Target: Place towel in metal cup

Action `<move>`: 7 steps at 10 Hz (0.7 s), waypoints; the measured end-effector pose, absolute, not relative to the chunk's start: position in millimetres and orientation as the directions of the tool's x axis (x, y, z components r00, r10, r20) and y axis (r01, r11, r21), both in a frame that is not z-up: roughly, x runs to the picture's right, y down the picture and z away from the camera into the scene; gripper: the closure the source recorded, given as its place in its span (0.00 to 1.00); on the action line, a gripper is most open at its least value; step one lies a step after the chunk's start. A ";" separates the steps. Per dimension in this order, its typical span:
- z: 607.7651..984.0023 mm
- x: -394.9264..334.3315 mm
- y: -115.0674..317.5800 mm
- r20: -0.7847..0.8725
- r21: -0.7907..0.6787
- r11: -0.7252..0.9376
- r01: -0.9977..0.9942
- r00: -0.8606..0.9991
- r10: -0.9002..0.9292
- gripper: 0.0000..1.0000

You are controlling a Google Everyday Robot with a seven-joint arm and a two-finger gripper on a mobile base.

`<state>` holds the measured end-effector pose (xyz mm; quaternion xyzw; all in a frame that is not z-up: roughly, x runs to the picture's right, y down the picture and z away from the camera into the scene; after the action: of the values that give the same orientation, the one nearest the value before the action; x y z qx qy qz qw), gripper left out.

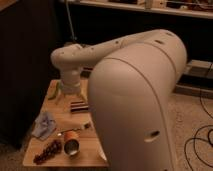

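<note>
The towel peaks at its raised upper fold, slack elsewhere, so my gripper will pinch there next.
The towel, a crumpled pale blue-grey cloth, lies on the left side of the small wooden table. To its right, near the table's front edge, is the copper-orange metal cup, which seems to lie on its side. My gripper hangs over the far part of the table, pointing down, behind and to the right of the towel. It is open, with nothing between its fingers. My bulky white arm hides the right half of the table.
A dark rectangular sponge lies just below the gripper. A dark grape-like cluster sits at the front left, beside the cup. A small object lies mid-table. A dark wall stands left, with shelving behind.
</note>
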<state>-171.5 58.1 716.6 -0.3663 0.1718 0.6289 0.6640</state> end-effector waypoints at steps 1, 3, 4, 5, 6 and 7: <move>720.7 -170.2 54.4 -0.681 -0.354 -0.131 -0.926 0.159 0.715 0.20; 725.7 -173.2 51.7 -0.667 -0.439 -0.192 -0.878 0.175 0.724 0.20; 725.7 -177.6 51.3 -0.656 -0.456 -0.187 -0.870 0.187 0.731 0.20; 726.9 -181.4 51.5 -0.644 -0.465 -0.174 -0.868 0.197 0.739 0.20; 727.0 -186.7 50.9 -0.629 -0.473 -0.154 -0.867 0.211 0.748 0.20; 728.5 -197.1 52.9 -0.613 -0.479 -0.124 -0.869 0.229 0.756 0.20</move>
<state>-197.1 52.9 728.5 -0.4257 0.0661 0.6172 0.6584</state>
